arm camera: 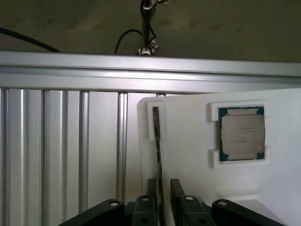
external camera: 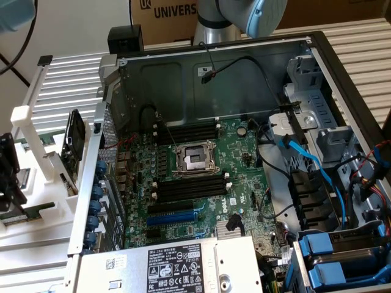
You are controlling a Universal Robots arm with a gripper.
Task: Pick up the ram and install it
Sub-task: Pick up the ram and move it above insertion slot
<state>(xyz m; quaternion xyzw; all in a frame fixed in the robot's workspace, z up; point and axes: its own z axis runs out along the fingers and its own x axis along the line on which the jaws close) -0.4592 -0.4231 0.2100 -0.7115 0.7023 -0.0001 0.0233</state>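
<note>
The white holder's raised slot (arm camera: 156, 118) fits tightly around the end of the ram. My gripper should next grab the ram by the middle of its upper edge (arm camera: 161, 190).
The ram (arm camera: 158, 141) stands on edge in a slot of a white holder (arm camera: 188, 155); in the wrist view I see it as a thin dark strip. My gripper (arm camera: 162, 190) is open, with one finger (arm camera: 151, 188) on each side of the stick's near end and a small gap on one side. At the exterior view's far left the black gripper (external camera: 11, 195) hangs just over a green strip of the ram (external camera: 15, 218) on the white stand. Long black empty slots (external camera: 189, 189) lie on the motherboard (external camera: 244, 177) inside the open case.
A square silver processor chip (arm camera: 242, 134) sits in a recess of the same white holder. Ribbed aluminium rails (arm camera: 61, 141) border it. Inside the case are a processor socket (external camera: 195, 160), blue and black cables (external camera: 305, 155), drive bays (external camera: 342, 262) and a power supply (external camera: 177, 265).
</note>
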